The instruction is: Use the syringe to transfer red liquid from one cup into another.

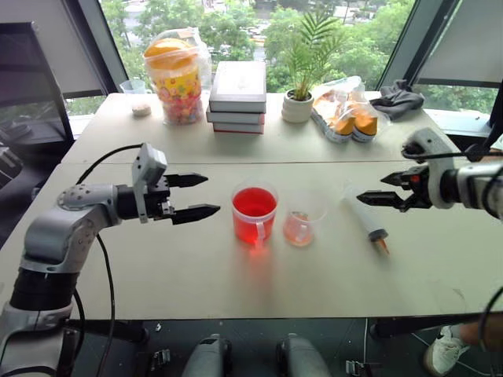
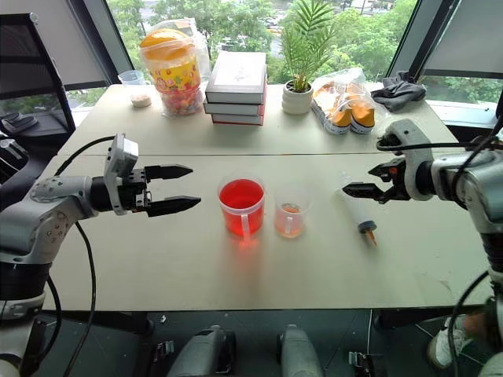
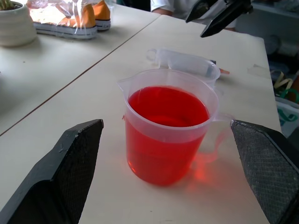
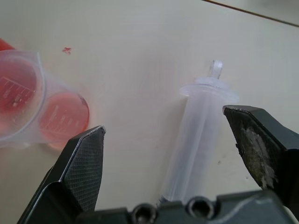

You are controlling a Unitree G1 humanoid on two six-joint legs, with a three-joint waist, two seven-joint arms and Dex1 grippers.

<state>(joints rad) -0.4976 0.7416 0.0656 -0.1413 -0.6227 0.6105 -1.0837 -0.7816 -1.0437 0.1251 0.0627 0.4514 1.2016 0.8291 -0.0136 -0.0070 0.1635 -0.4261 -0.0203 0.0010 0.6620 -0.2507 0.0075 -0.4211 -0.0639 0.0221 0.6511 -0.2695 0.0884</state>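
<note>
The syringe lies long on the tabletop and tapers to a narrow orange tip (image 1: 383,246). My right gripper will reach the syringe and grab its clear body (image 1: 362,212).
The larger handled cup (image 1: 254,214), full of bright red liquid (image 3: 167,106), stands mid-table. Just right of it sits the smaller flared cup (image 1: 300,220) with a little pale pink liquid at its bottom. The clear syringe (image 1: 365,214) lies flat on the table to the right, its orange tip toward the front edge. My left gripper (image 1: 194,195) hangs open, level, left of the red cup and apart from it. My right gripper (image 1: 377,188) is open above the syringe's plunger end, pointing left and down, holding nothing; the syringe barrel (image 4: 196,140) lies between its fingers in the right wrist view.
On the far table stand a stack of books (image 1: 238,97), a bagged candy jar (image 1: 177,77), a small potted plant (image 1: 299,102), bagged orange shoes (image 1: 346,114) and a dark cloth (image 1: 397,98). A seam runs between the two tables behind the cups.
</note>
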